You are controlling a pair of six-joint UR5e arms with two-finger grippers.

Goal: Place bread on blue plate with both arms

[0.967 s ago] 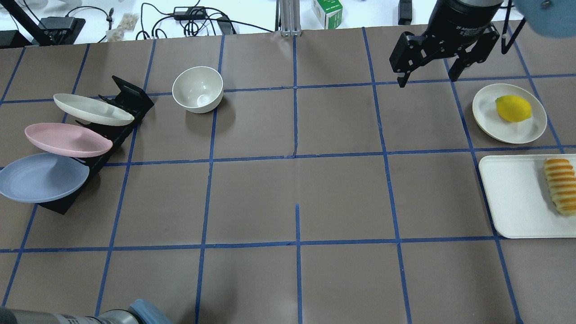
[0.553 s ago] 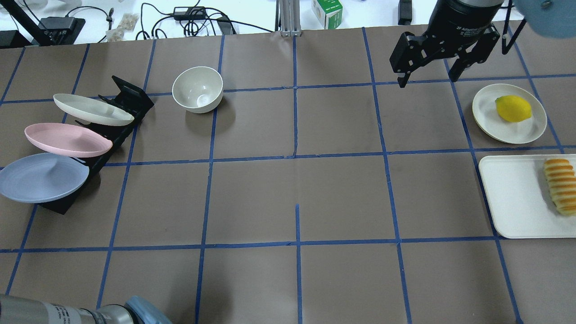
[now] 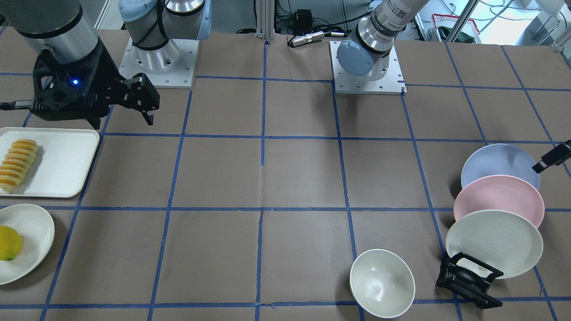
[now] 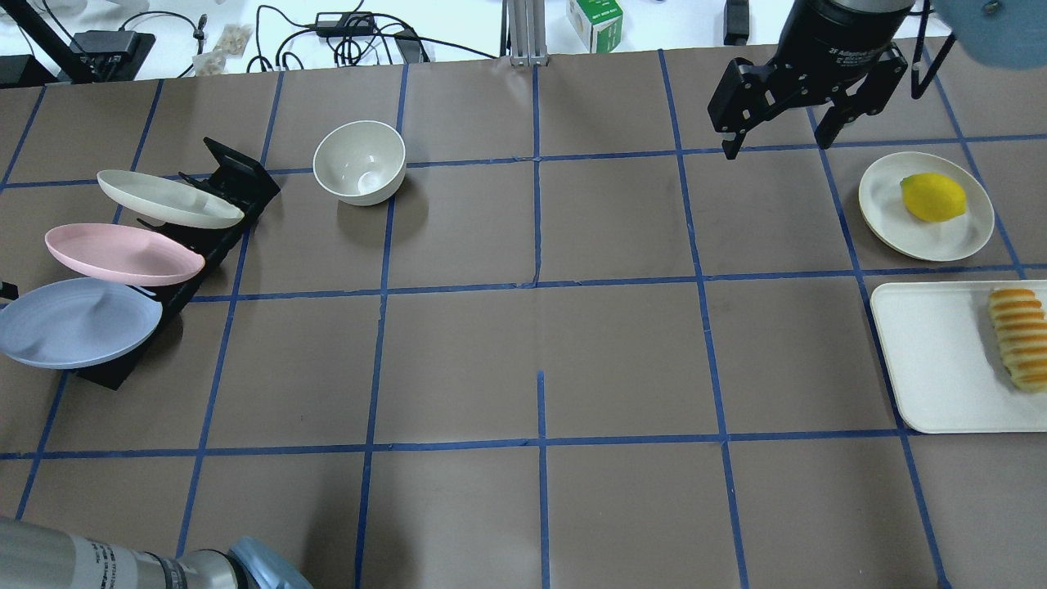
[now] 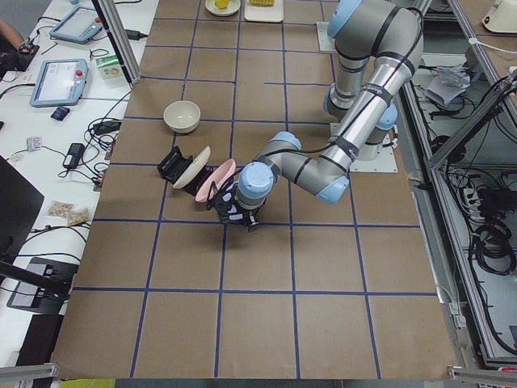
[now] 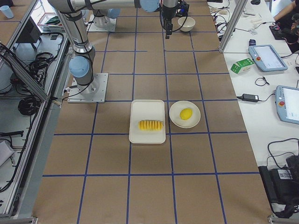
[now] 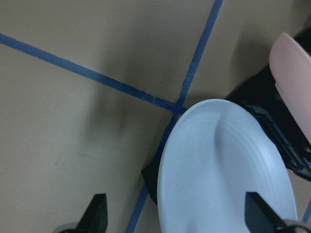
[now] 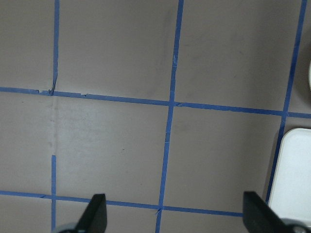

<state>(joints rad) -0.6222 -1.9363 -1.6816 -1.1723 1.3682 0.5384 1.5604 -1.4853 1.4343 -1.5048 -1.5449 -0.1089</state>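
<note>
The blue plate's broad side is too wide for the fingers, so my left gripper should grab the plate by its thin rim (image 3: 535,166) (image 7: 161,206) next.
The bread (image 4: 1017,335) lies on a white tray (image 4: 932,360) at the right edge; it also shows in the front view (image 3: 18,164). The blue plate (image 4: 78,323) leans in a black rack (image 4: 233,176) at the far left, nearest of three plates. My left gripper (image 7: 177,218) is open, and the blue plate (image 7: 223,179) fills the view between its fingers. One of its fingertips (image 3: 551,160) shows beside the plate's rim (image 3: 495,165). My right gripper (image 4: 777,143) is open and empty, high over the far right of the table, away from the bread.
A pink plate (image 4: 123,254) and a cream plate (image 4: 168,199) lean in the same rack. A cream bowl (image 4: 360,162) stands right of the rack. A lemon (image 4: 932,196) lies on a small cream plate (image 4: 924,237) beyond the tray.
My left arm has come further into view at the bottom left, and a black fingertip now shows at the left edge by the blue plate. The right gripper has barely moved.
</note>
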